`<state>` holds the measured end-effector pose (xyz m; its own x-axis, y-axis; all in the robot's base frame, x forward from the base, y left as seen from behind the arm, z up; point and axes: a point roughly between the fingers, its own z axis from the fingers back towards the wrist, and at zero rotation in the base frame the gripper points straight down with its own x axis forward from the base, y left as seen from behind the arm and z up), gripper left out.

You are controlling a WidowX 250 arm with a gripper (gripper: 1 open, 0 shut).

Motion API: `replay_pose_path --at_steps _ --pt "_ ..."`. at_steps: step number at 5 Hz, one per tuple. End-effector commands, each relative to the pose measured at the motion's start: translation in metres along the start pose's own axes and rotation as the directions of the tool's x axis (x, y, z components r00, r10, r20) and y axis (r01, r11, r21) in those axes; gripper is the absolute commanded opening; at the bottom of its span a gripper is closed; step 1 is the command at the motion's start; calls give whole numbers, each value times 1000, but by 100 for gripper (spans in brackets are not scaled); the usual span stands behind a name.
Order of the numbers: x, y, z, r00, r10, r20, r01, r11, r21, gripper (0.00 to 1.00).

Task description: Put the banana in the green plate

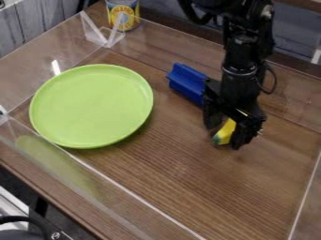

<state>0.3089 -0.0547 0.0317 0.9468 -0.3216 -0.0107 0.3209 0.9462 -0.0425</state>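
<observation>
My gripper picks up the banana by its yellow body next, to set it in the green plate.
The yellow banana lies on the wooden table at the right, right of the green plate and apart from it. My gripper points straight down over the banana, open, with its black fingers on either side of the fruit. The fingers hide part of the banana, and I cannot tell whether they touch it. The lime-green plate lies flat at the left with nothing on it.
A blue rectangular block lies just left of the gripper, between it and the plate. A yellow can stands at the back. Low clear plastic walls ring the wooden table.
</observation>
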Motion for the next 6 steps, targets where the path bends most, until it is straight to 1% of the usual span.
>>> replay_pose_path --at_steps 1,3,5,6 --pt "16 -4 31 993 77 91 -78 997 10 100" --pt "20 -19 27 995 15 94 -15 1000 5 100" --pt "27 -10 10 995 6 96 -6 1000 -1 100" --pt "23 -12 15 995 -14 102 14 1000 -6 0"
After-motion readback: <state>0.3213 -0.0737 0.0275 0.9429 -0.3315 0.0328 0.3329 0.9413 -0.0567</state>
